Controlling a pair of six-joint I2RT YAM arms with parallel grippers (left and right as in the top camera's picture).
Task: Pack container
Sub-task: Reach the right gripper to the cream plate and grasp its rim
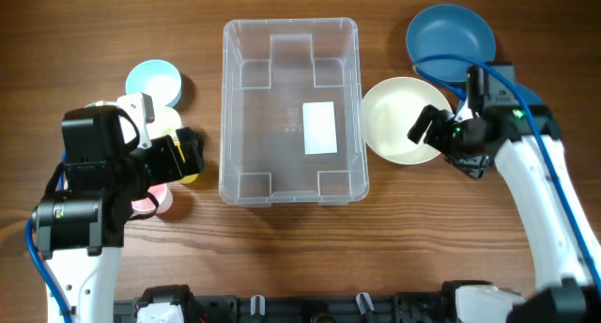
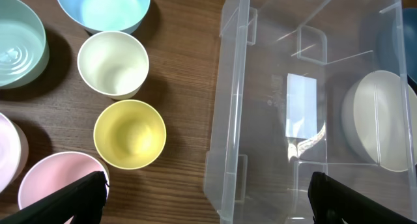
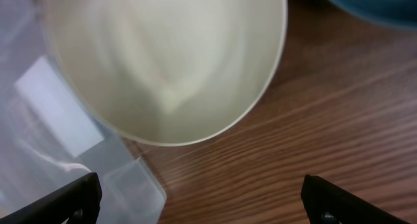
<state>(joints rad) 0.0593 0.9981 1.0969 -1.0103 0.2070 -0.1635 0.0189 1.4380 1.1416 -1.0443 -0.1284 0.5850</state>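
Observation:
The right gripper grabs the cream bowl point(image 1: 394, 116) by its rim on the side away from the container next, to pack it inside.
The container point(image 1: 228, 107) is a large clear bin with a white label point(image 1: 320, 128), and nothing lies in it. It stands at the table's middle. My left gripper point(image 1: 192, 154) is open and empty just left of it, over small cups. In the left wrist view the open jaws point(image 2: 208, 201) span the container's left wall point(image 2: 228, 120) and a pink cup point(image 2: 58, 178). My right gripper point(image 1: 430, 126) is open and empty at the right edge of a cream bowl point(image 1: 394, 116). In the right wrist view the bowl point(image 3: 169, 61) lies just ahead of the open jaws point(image 3: 199, 201).
A dark blue bowl point(image 1: 449, 37) sits at the back right. Left of the container are a light blue bowl point(image 1: 153, 82), a cream cup point(image 2: 113, 63), a yellow cup point(image 2: 130, 134), a mint bowl point(image 2: 19, 38) and a second pink cup point(image 2: 8, 152).

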